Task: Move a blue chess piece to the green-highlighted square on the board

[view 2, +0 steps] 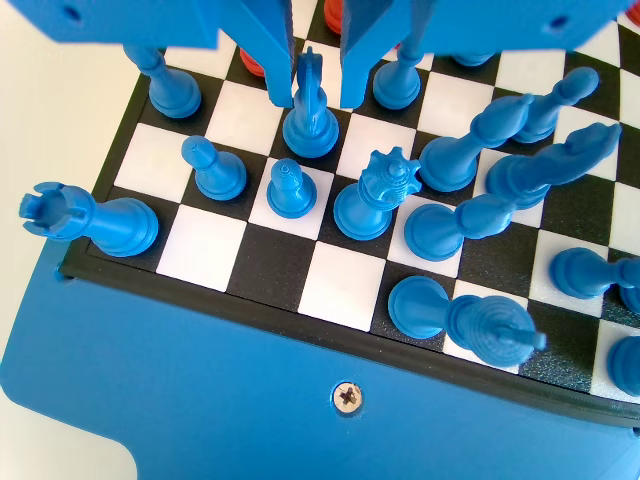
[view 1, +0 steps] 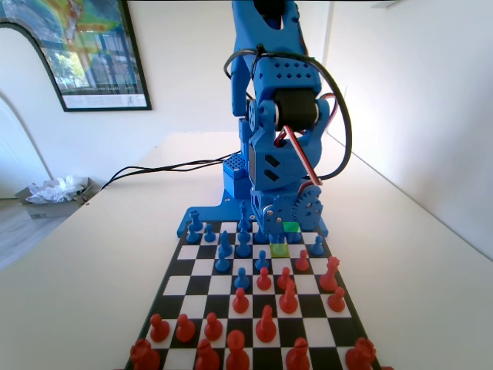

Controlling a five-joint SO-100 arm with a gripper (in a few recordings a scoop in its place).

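Note:
The slim blue chess piece needs to fill the green-highlighted square (view 1: 291, 228), so my gripper should next take hold of it by its upright head.
In the wrist view my gripper (view 2: 317, 98) hangs low over the board (view 2: 250, 288), nearly shut. Its two jaws straddle the top of a slim blue chess piece (view 2: 310, 125) that stands upright on a black square, with a small gap on the piece's right side. More blue pieces stand around it, among them a pawn (view 2: 291, 190) and a crowned piece (view 2: 372, 200). In the fixed view the blue arm (view 1: 277, 162) leans down over the far rows of the board (view 1: 202, 267). The green-highlighted square (view 1: 291, 228) lies just below the arm, and a yellow-olive square (view 1: 280, 249) lies two rows nearer.
Blue pieces (view 1: 223, 250) crowd the far rows, and a blue rook (view 2: 95, 218) stands at the board's corner. Red pieces (view 1: 266, 324) fill the near rows, some advanced to mid-board (view 1: 331, 274). A black cable (view 1: 154, 168) and a tray of crumpled paper (view 1: 54, 193) lie at the far left.

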